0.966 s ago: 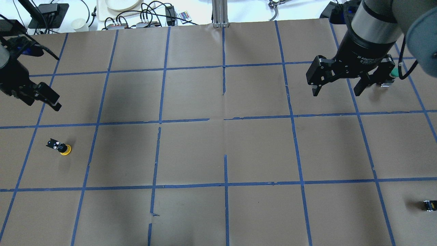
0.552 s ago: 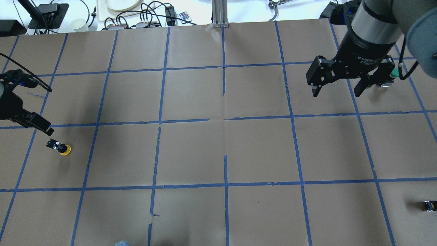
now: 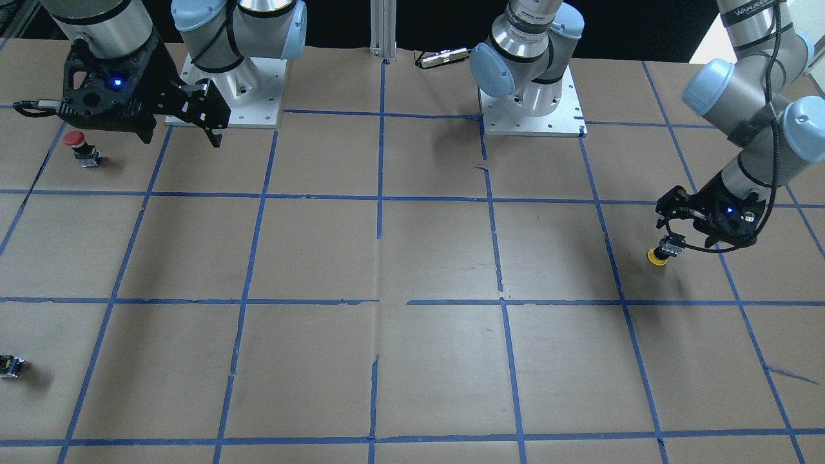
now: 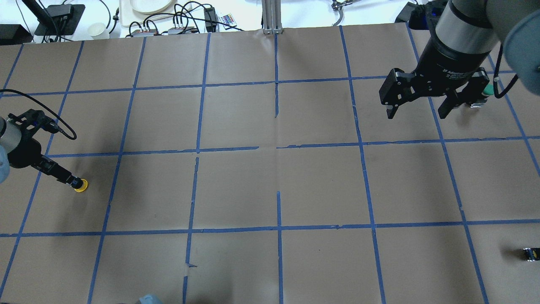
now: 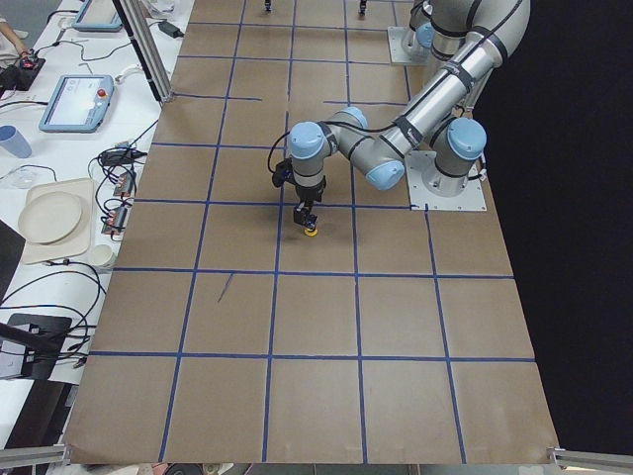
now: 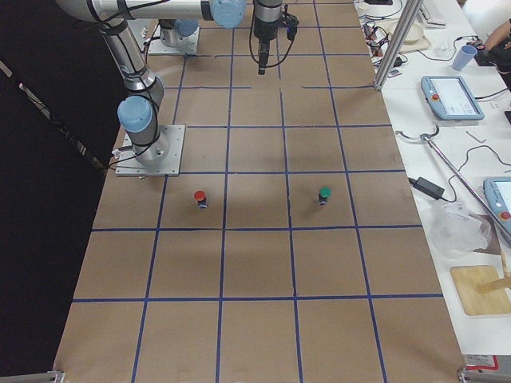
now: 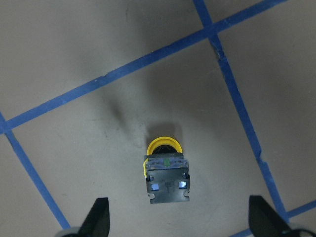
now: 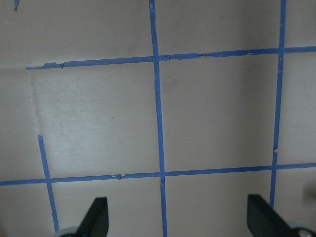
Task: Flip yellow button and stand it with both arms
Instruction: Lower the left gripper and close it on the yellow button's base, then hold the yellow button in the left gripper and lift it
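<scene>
It isn't time to close my left gripper yet: the black contact block's top is below my fingertips on either side of the yellow button [image 3: 657, 258]. My left gripper should go lower first, then close on the button.
The yellow button [image 4: 81, 185] rests on its yellow cap at the table's left, black contact block [image 7: 167, 178] uppermost. It also shows in the front view [image 3: 657, 256] and the left side view [image 5: 311, 231]. My left gripper [image 4: 67, 179] is open and down over the button, its fingertips [image 7: 98, 217] wide apart on either side of the block and clear of it. My right gripper [image 4: 417, 110] is open and empty, hanging above the table's far right. Its wrist view shows only paper and blue tape between the fingertips [image 8: 98, 213].
A red-capped button [image 3: 77, 143] stands close beside my right gripper [image 3: 180, 136]. A green-capped button [image 6: 323, 194] stands farther out on that side. The small dark block [image 4: 530, 253] at the near right edge is the red-capped button, its cap out of frame. Brown paper with blue tape lines covers the table [image 4: 278, 185].
My left gripper has moved in from the far left and dropped down over the yellow button, open and still above its block. The right gripper has barely moved.
</scene>
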